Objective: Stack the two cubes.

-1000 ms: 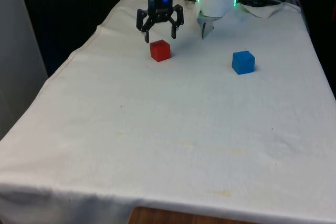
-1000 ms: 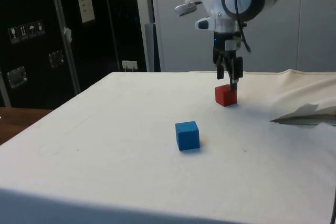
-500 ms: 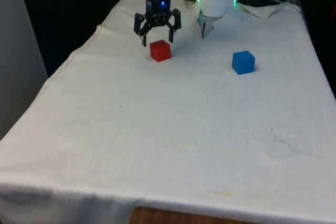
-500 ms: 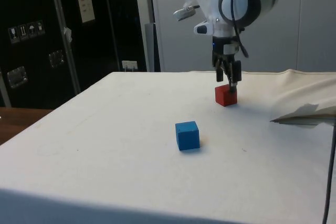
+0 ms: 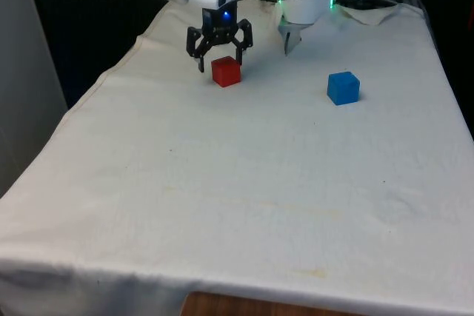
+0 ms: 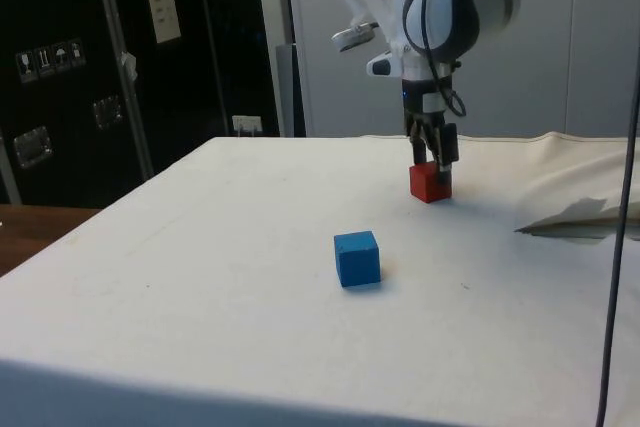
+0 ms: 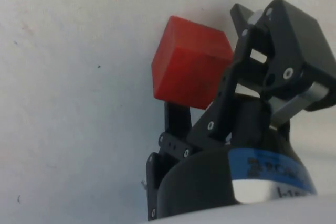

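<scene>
My gripper will stack the red cube [image 5: 226, 72] on the blue cube [image 5: 344, 87], so it will grab the red cube by its opposite sides next.
A red cube [image 5: 226, 72] sits on the white cloth at the far end, towards the front view's left. My gripper [image 5: 220, 57] hangs open right over it, one finger down on each side of its top. In the side view the gripper [image 6: 436, 161] reaches just onto the red cube [image 6: 430, 184]. The wrist view has the red cube [image 7: 191, 69] in the gap of the gripper [image 7: 215, 72], not clamped. A blue cube [image 5: 344, 87] stands apart towards the front view's right, nearer the camera in the side view [image 6: 357, 258].
The robot's white base [image 5: 305, 5] stands at the far edge, to the right of the red cube. Bunched white cloth [image 5: 374, 12] lies at the far right corner, and a raised fold [image 6: 585, 219] shows in the side view. The cloth drops off at the table's left edge [image 5: 96, 86].
The gripper has come down and shifted slightly to the front view's left, its open fingers now level with the red cube's top. Neither cube has moved.
</scene>
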### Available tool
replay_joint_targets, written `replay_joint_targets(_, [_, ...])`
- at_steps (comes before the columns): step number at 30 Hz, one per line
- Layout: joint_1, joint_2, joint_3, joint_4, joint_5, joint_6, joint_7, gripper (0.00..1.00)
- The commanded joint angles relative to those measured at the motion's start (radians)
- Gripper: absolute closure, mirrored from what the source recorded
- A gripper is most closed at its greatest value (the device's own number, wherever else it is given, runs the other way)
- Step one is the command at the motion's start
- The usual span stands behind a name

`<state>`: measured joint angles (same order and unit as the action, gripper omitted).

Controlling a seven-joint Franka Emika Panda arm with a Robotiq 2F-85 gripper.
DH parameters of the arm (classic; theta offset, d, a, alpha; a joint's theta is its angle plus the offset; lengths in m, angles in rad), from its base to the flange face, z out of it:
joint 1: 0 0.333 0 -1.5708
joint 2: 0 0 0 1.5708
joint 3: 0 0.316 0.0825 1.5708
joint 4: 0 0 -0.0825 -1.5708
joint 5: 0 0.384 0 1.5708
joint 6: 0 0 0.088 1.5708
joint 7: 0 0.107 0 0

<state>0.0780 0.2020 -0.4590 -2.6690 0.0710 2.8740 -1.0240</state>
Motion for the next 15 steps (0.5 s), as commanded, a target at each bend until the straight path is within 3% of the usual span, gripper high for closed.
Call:
replay_joint_targets(1, [-0.019,-0.027,0.030,-0.007,0.041,-0.018,-0.035,0.00])
replay_joint_targets(2, [-0.019,-0.025,0.031,-0.006,0.052,-0.022,-0.044,0.00])
replay_joint_targets(3, [0.000,0.001,0.001,0.001,0.012,-0.004,-0.011,0.00])
replay_joint_targets(4, [-0.018,-0.024,0.031,-0.004,0.063,-0.026,-0.053,0.00])
replay_joint_targets(11, [-0.013,-0.020,0.029,0.003,0.119,-0.052,-0.104,0.00])
replay_joint_targets(12, [0.001,0.001,0.009,0.008,0.089,-0.042,-0.080,0.00])
replay_joint_targets(13, [-0.012,-0.019,0.028,0.004,0.122,-0.053,-0.107,0.00])
replay_joint_targets(15, [-0.011,-0.019,0.027,0.004,0.128,-0.054,-0.111,0.00])
